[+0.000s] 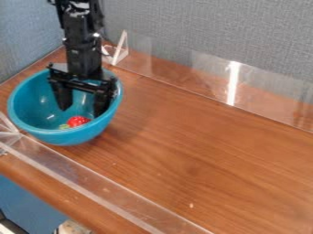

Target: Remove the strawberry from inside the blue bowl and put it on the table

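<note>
My fingertips are still to one side of the red strawberry [77, 121], so it is too early to close and a close now would miss it. My gripper should move about 3 cm across toward the strawberry and lower about 1 cm first, then close on the strawberry.
The blue bowl [37, 123] stands at the left end of the table [208, 155]. Inside it, toward the front, lies the small red strawberry [77, 121]. My gripper [82, 99] points straight down into the bowl, above the strawberry. Its two dark fingers [61, 95] are spread wide and open, with nothing between them. The fingertips hang slightly higher than the berry and to either side of it; they are not yet closed around it.
A clear acrylic rim [86, 187] runs along the table's front edge and another along the back [232, 78]. A grey textured wall stands behind. Bare wood stretches to the right of the bowl.
</note>
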Tool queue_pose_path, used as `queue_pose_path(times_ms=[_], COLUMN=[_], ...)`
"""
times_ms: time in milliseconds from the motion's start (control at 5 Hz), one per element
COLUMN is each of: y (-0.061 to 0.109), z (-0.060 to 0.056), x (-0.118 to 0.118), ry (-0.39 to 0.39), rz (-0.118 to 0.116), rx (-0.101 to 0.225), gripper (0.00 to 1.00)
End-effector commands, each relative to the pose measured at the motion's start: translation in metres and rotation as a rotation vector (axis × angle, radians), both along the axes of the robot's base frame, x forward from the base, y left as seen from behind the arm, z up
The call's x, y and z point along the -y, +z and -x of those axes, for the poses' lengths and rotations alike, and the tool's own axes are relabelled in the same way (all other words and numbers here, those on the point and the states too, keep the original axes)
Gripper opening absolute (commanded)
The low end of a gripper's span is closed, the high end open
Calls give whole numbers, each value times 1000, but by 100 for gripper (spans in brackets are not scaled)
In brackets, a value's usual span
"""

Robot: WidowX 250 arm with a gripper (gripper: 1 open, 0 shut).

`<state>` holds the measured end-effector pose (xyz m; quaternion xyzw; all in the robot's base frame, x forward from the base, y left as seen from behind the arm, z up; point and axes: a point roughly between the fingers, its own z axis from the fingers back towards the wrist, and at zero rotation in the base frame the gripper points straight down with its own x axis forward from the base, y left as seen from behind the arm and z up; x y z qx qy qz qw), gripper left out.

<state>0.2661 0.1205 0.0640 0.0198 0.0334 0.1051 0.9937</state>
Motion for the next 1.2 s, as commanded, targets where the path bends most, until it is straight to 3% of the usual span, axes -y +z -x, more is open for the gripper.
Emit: queue_pose_path(times_ms=[0, 200, 600, 800, 1000], y=[11, 0, -9, 12, 31], z=[1, 3, 16, 21, 20], x=[2, 2, 7, 0, 3], ry=[-52, -98, -100, -105, -72], rz=[-25, -26, -20, -22, -33], rx=[73, 78, 91, 102, 123], gripper=[100, 100, 100, 0, 0])
